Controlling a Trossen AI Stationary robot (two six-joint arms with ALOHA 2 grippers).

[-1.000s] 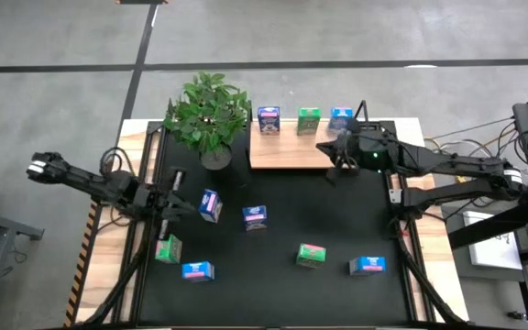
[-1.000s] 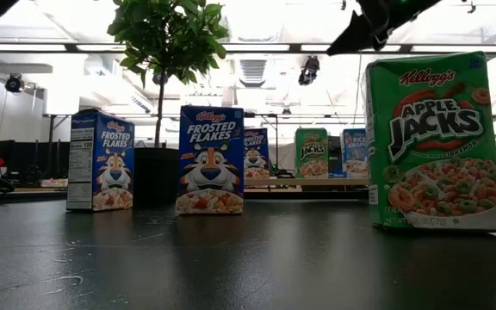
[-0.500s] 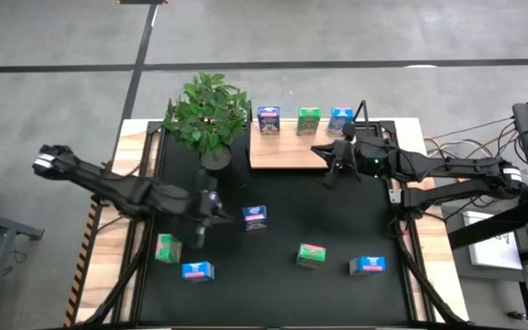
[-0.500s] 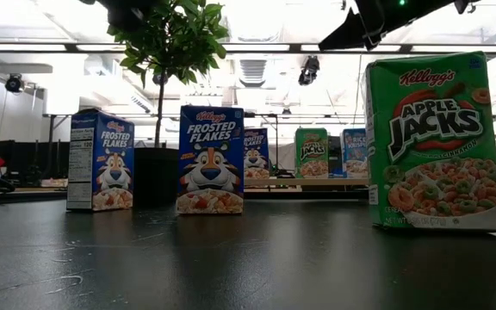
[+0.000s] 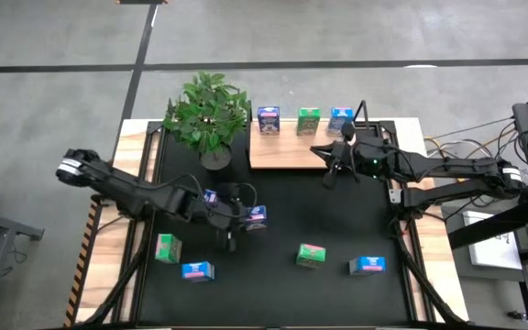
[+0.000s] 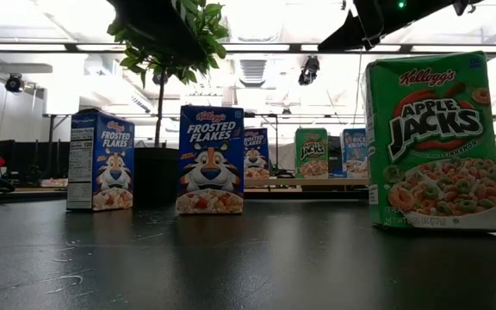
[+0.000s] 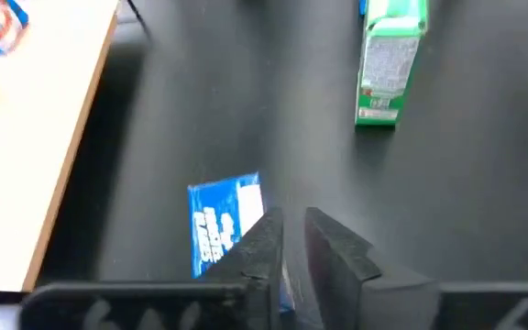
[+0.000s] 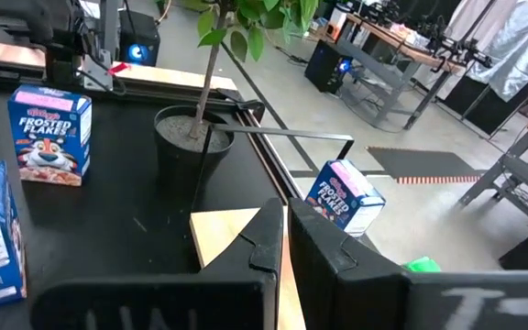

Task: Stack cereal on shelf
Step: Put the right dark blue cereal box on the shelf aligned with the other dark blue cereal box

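Next, my left gripper grips the dark blue box by its printed top end (image 5: 257,213) to stack the cereal on the wooden shelf (image 5: 291,154).
Three cereal boxes stand on the wooden shelf (image 5: 291,154): dark blue (image 5: 269,120), green (image 5: 309,120) and light blue (image 5: 341,119). On the black mat stand two dark blue boxes (image 5: 211,197) (image 5: 257,216), two green (image 5: 167,247) (image 5: 311,255) and two light blue (image 5: 197,270) (image 5: 367,265). My left gripper (image 5: 235,234) is slightly open, high over the mat, above the box tops, just to the left of the dark blue box, which also shows in the left wrist view (image 7: 227,225). My right gripper (image 5: 330,167) is shut and empty above the shelf's near right edge. My left gripper's slightly open fingers (image 7: 264,243) are still higher than the dark blue box's top (image 7: 236,211). One finger covers the box's edge in the wrist view, but it does not touch it.
A potted plant (image 5: 211,115) stands at the shelf's left end. The green box (image 7: 388,64) lies ahead of my left gripper. There is bare mat (image 5: 291,197) between the shelf and the loose boxes. My left arm (image 6: 158,26) crosses the top of the low view.
My left gripper has swept from the mat's left edge toward the table's right, passing over the first dark blue box and coming near the second, still above it. No box has moved.
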